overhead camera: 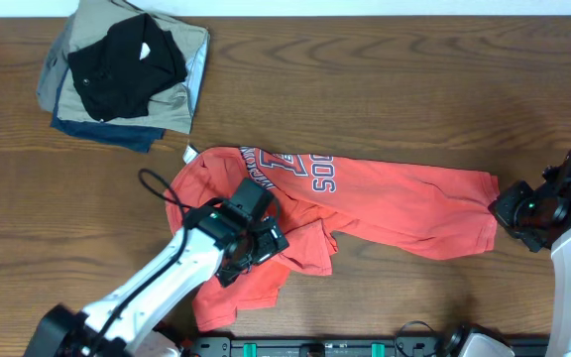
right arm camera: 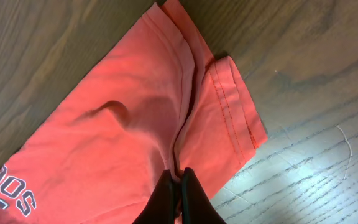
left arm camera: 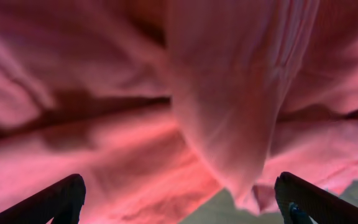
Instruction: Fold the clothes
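Next, my left gripper grabs the T-shirt by its pointed flap (overhead camera: pixel 316 262) (left arm camera: pixel 242 181), across from its hem in my right gripper, to stretch it flat for folding.
The coral-red T-shirt (overhead camera: pixel 395 203) lies crumpled across the table, lettering up and white neck tag at its upper left. My left gripper (overhead camera: pixel 256 241) is open over the bunched fabric at the shirt's lower left; its view (left arm camera: pixel 179 124) is filled with red cloth between the two spread fingers (left arm camera: pixel 179 199). My right gripper (overhead camera: pixel 512 210) is at the shirt's right end, shut on a pinched fold of the red fabric (right arm camera: pixel 179 177) near the hem (right arm camera: pixel 232 112).
A stack of folded garments (overhead camera: pixel 127 74), black on top of khaki, light blue and navy, sits at the back left. Wooden tabletop (overhead camera: pixel 414 89) surrounds the shirt. Both arms reach in from the front edge.
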Robot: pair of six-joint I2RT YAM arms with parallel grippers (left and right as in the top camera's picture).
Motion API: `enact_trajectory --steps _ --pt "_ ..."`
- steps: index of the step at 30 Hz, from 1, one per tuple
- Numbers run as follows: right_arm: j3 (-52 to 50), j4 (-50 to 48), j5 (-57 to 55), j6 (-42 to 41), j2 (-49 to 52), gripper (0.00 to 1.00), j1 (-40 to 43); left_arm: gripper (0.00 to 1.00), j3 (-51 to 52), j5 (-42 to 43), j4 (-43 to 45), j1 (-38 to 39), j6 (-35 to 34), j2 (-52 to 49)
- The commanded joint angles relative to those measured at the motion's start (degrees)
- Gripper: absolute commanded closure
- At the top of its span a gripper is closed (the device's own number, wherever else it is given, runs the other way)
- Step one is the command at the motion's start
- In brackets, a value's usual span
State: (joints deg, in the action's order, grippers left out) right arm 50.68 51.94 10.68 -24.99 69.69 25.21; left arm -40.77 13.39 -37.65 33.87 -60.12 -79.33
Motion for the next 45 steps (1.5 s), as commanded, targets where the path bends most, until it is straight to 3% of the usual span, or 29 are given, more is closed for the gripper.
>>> enact_trajectory --steps 1,5,11,22,23,34,45 --pt "0.9 -0.1 0.3 -0.2 -0.4 0.99 -0.2 0.01 0.5 0.1 2.2 0.1 1.4 -1.8" --pt "0.9 -0.1 0.3 -0.2 -0.4 0.99 -0.2 0.05 0.4 0.1 5.0 0.1 1.4 -2.0" --pt "0.9 -0.1 0.3 0.0 -0.4 0.99 -0.2 0.26 0.4 0.1 5.4 0.1 1.4 -2.0" --pt "0.9 0.0 0.3 0.3 -0.4 0.99 -0.2 0.81 0.4 0.1 5.2 0.1 1.4 -2.0" --pt "0.9 0.0 0.3 0.3 -0.4 0.99 -0.2 0.94 0.4 0.1 5.2 0.1 1.4 -2.0" --pt "0.9 0.7 -0.7 0.4 -0.4 0.99 -0.2 0.94 0.1 0.1 4.0 0.1 2.8 2.3" --pt "0.9 0.9 -1.4 0.4 -0.4 0.99 -0.2 0.94 -2.2 -4.8 -3.7 0.1 4.2 25.9"
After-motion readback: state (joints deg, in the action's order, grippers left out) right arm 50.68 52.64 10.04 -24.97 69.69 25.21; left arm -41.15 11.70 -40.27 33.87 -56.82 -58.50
